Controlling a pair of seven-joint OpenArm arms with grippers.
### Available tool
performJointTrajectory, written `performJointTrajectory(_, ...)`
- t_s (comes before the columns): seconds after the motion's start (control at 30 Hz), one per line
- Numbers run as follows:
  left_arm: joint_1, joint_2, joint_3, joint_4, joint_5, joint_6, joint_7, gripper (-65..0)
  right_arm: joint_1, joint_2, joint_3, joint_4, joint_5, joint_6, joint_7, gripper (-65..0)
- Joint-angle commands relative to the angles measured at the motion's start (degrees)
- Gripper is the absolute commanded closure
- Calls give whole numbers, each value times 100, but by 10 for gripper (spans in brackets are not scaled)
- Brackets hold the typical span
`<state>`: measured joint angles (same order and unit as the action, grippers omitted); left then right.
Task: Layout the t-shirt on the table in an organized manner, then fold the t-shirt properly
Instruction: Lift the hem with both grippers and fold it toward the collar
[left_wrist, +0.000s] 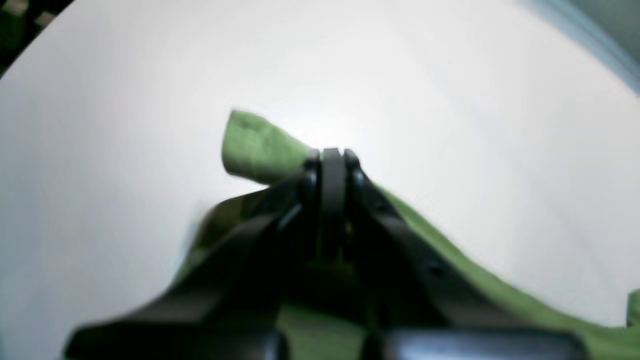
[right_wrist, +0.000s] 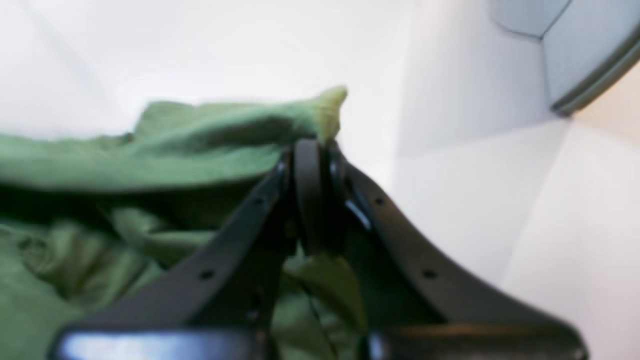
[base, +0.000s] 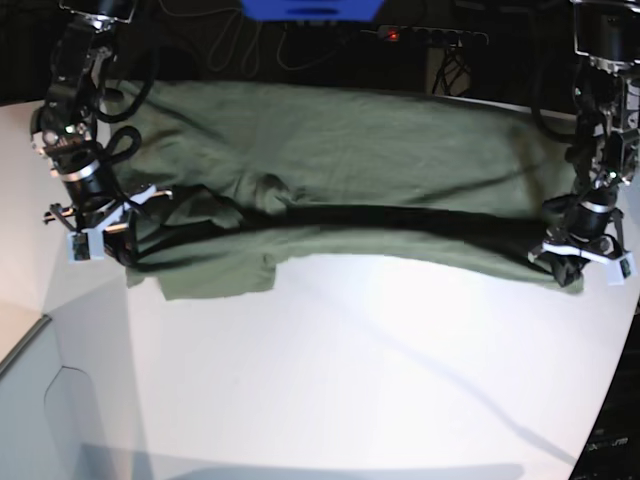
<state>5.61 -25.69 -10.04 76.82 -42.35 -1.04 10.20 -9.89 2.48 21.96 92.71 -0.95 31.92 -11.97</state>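
Observation:
The t-shirt's far edge (base: 172, 260) stretches from my fingers beyond the t-shirt's crumpled layer (base: 208, 210), so my right gripper moves the t-shirt back before releasing it.
The olive green t-shirt (base: 350, 150) lies stretched sideways across the far half of the white table (base: 380, 370), its near layer folded over along a dark crease. My left gripper (base: 570, 262), on the right of the base view, is shut on the shirt's right near corner. In the left wrist view the gripper (left_wrist: 332, 155) pinches a cloth edge (left_wrist: 255, 147) above the table (left_wrist: 450, 100). My right gripper (base: 125, 250) is shut on the left near edge. In the right wrist view the gripper (right_wrist: 312, 147) holds a lifted fold (right_wrist: 200, 130), with crumpled cloth below it.
Cables and a power strip (base: 420, 35) with a red light run behind the table's far edge, by a blue object (base: 310, 10). The table's curved edge (base: 612, 400) drops off at the near right. A grey panel (base: 30, 420) lies at the near left.

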Motion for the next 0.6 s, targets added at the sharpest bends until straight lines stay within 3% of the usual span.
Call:
performJointTrajectory(0.0, 33, -99, -55, 138, 2, 20, -136, -2, -79, 2, 15, 202, 82, 47, 155, 0)
performJointTrajectory(0.13, 376, -81, -187, 296, 2, 20, -145, -2, -448, -50, 7, 369, 82, 47, 155, 0)
performJointTrajectory(0.27, 657, 244, -547, 252, 46, -24, -145, -2, -712, -24, -11, 176, 82, 56, 172, 0)
performJointTrajectory(0.47, 815, 385, -662, 68, 55, -32, -127, -6, -985, -6, -37, -106, 56, 56, 770, 0)
performJointTrajectory(0.57, 789, 376, -688, 94, 55, -32, 391, -70, -993, 2, -37, -106, 56, 56, 647, 0)
